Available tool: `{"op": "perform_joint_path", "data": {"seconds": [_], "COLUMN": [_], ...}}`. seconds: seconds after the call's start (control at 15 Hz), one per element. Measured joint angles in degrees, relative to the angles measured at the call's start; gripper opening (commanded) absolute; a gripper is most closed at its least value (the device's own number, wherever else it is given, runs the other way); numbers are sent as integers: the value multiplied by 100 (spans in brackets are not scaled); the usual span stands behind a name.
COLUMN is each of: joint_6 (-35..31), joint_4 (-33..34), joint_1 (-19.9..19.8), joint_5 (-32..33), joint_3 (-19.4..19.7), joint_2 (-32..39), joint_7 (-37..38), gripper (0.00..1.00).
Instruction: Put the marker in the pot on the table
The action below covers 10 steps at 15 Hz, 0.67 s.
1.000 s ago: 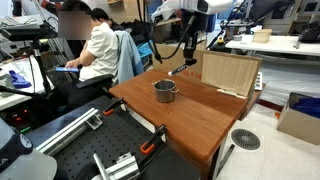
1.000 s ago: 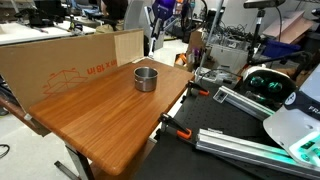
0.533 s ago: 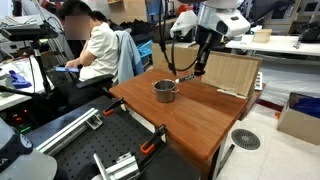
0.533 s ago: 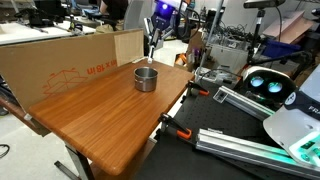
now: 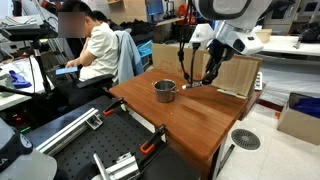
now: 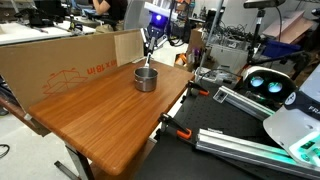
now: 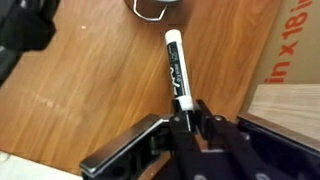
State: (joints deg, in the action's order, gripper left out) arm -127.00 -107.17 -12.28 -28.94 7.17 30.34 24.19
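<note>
The marker (image 5: 196, 84) hangs above the table beside the pot and would fall if I opened now. My gripper needs to keep hold of the marker until it is down at the tabletop beside the pot.
My gripper (image 7: 185, 118) is shut on the marker (image 7: 176, 68), whose barrel looks white with dark print in the wrist view and sticks out ahead of the fingers. The silvery pot (image 5: 165, 91) stands on the reddish-brown table (image 5: 190, 120). In an exterior view the gripper (image 5: 208, 79) holds the marker (image 5: 196, 84) low over the table, just beside the pot. In the exterior view from the opposite side, the gripper (image 6: 150, 42) and marker (image 6: 149, 58) hang just behind the pot (image 6: 146, 78) on the table (image 6: 100, 110). Only the pot's wire handle and a bit of its side show in the wrist view.
A cardboard box (image 5: 228, 72) stands on the table's far side close to the gripper; it also shows in an exterior view (image 6: 70, 58) and the wrist view (image 7: 295, 50). A person (image 5: 97, 45) sits at a desk. Clamps (image 5: 150, 140) grip the table edge.
The arm has swung across the back of the table and come down, carrying the marker to a spot low beside the pot. The pot has not moved.
</note>
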Motion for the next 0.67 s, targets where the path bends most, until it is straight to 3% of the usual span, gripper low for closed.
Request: {"op": "perform_joint_path", "data": {"seconds": [0.67], "joint_6": [740], "joint_4": [1371], "joint_1": [-141], "joint_5": [-34], "joint_3": [20], "joint_2": [1413], "joint_7": [45], "gripper": [5]}}
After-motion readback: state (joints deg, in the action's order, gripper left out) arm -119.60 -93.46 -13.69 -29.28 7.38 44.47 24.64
